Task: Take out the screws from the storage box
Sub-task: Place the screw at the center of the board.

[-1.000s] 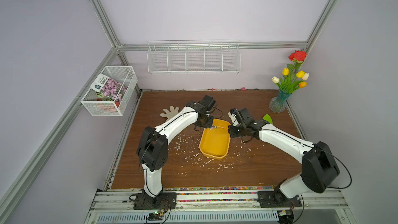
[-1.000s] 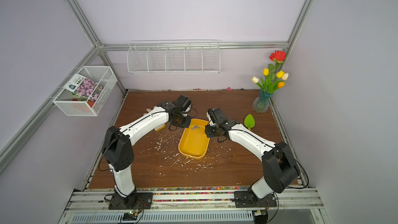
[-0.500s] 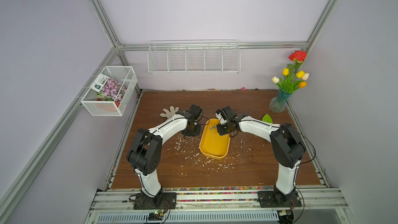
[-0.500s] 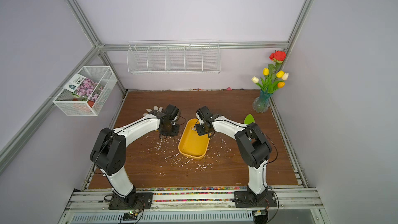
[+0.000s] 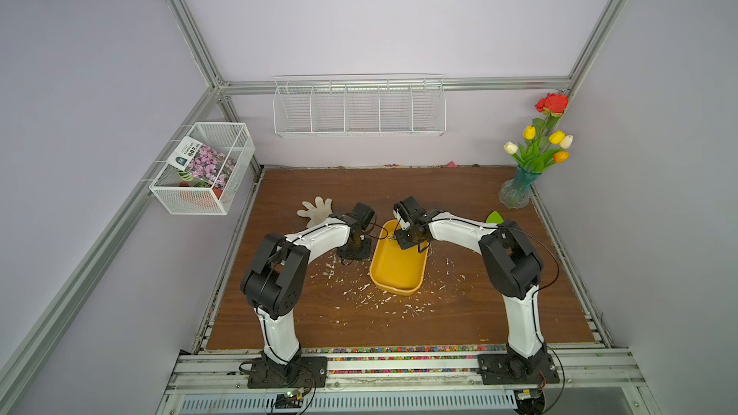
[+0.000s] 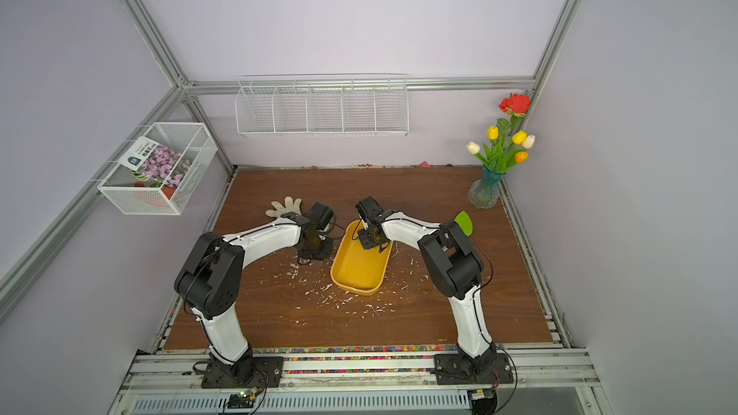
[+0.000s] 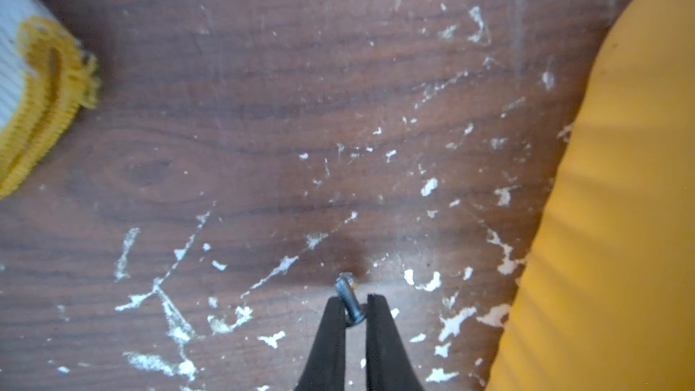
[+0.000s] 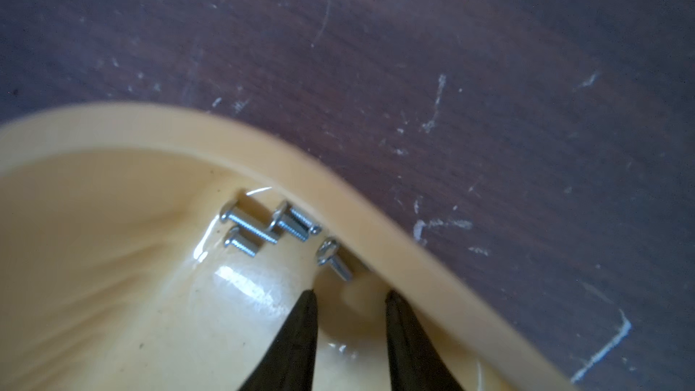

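Note:
My left gripper's fingers hold the grey screw (image 7: 348, 297) just above the wood outside the box (image 7: 372, 280), where it would rest if released, so now is the time to open.
The yellow storage box (image 5: 396, 273) (image 6: 359, 271) lies mid-table. My right gripper (image 8: 351, 297) is open inside its far end (image 5: 411, 239), jaws apart with nothing between them. Just ahead of the tips lies one screw (image 8: 333, 257), with a cluster of four screws (image 8: 263, 229) beside it against the box's rim (image 8: 263, 144). My left gripper (image 7: 352, 304) is shut on a small grey screw (image 7: 348, 297), low over the wood just left of the box's outer wall (image 7: 620, 220). In both top views it hangs beside the box (image 5: 353, 251) (image 6: 313, 251).
A white glove (image 5: 317, 209) with a yellow cuff (image 7: 41, 84) lies behind the left arm. White flecks (image 5: 359, 297) litter the wood around the box. A vase of flowers (image 5: 519, 189) and a green trowel (image 5: 494, 217) stand far right; wire baskets (image 5: 203, 169) hang on the walls.
My left gripper moved off the box's far corner, out and down over the table to its left. My right gripper swung into the box's far end and opened its jaws.

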`<state>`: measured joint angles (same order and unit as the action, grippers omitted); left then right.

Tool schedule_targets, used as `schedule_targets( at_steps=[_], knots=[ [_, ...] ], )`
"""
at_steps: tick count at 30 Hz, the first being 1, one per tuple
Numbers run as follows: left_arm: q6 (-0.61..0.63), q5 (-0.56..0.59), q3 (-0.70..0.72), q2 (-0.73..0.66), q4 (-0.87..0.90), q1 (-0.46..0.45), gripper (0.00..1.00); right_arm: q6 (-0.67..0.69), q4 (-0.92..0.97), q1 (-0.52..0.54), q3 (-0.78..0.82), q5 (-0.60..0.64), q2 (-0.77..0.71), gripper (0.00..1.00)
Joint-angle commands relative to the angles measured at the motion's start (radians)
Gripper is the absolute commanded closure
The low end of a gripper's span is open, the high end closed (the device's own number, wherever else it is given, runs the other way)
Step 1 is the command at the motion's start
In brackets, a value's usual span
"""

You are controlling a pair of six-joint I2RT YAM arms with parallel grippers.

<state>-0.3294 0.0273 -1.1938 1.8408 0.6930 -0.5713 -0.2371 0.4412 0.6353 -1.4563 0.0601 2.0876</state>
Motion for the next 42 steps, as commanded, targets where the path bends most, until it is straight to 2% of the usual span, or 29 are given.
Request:
schedule_targets(
  at_steps=[1,12,16,30,36,39,42],
  knots=[
    [0.0,0.004,0.02,0.026,-0.013,0.001,0.94,0.016,0.02,0.007,-0.027,0.016,0.036,0.64],
    [-0.002,0.011,0.036,0.03,-0.018,0.001,0.89,0.025,0.007,0.006,-0.037,-0.017,0.08,0.63],
    [-0.003,0.011,0.03,0.027,-0.014,0.001,0.86,0.024,0.008,0.008,-0.029,-0.02,0.085,0.65],
    [-0.006,0.007,0.005,0.019,0.003,0.001,0.84,0.025,-0.006,0.009,0.02,-0.009,0.057,0.91],
    [-0.006,0.005,-0.004,0.024,0.006,0.001,0.84,0.027,-0.016,0.008,0.039,-0.013,0.021,0.89],
    [-0.006,0.004,-0.006,0.027,0.007,0.001,0.84,0.025,0.013,0.007,0.016,-0.034,0.024,0.76],
    [-0.004,0.001,-0.009,0.027,0.006,0.001,0.84,0.014,0.025,0.005,0.008,-0.048,0.034,0.71]
  ],
)
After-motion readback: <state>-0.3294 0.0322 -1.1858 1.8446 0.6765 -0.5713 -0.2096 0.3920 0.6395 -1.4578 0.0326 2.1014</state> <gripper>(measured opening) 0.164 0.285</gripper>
